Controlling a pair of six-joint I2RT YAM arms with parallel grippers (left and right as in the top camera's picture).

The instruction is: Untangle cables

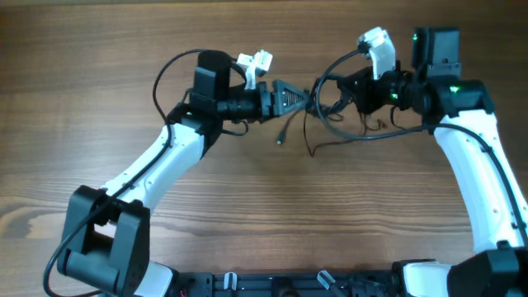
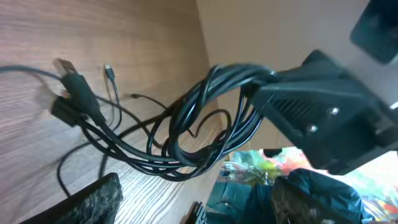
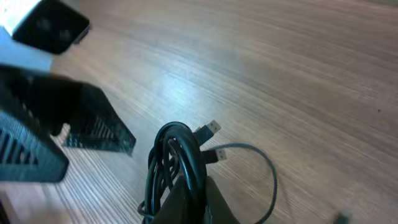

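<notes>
The bundle should next be grabbed with my left gripper by its looped middle (image 1: pixel 320 101) (image 2: pixel 185 116), which leaves the plug ends free to pull out.
The cables (image 1: pixel 323 107) are thin black cords looped into a bundle, hanging between my two grippers above the table. My right gripper (image 1: pixel 340 91) is shut on the top of the loops; in the right wrist view the cables (image 3: pixel 176 155) rise from between its closed fingers (image 3: pixel 186 205). The left gripper (image 1: pixel 301 96) is open just left of the bundle, not holding it. In the left wrist view the cables (image 2: pixel 199 124) hang ahead of its spread fingers (image 2: pixel 93 199), gripped by the right gripper (image 2: pixel 323 115). Plug ends (image 2: pixel 68 71) trail onto the wood.
Loose cable tails with small plugs (image 1: pixel 280 140) lie on the wooden table (image 1: pixel 247 214) below the grippers. Two USB plugs (image 3: pixel 211 129) show beside the bundle. The table runs on well behind the cables.
</notes>
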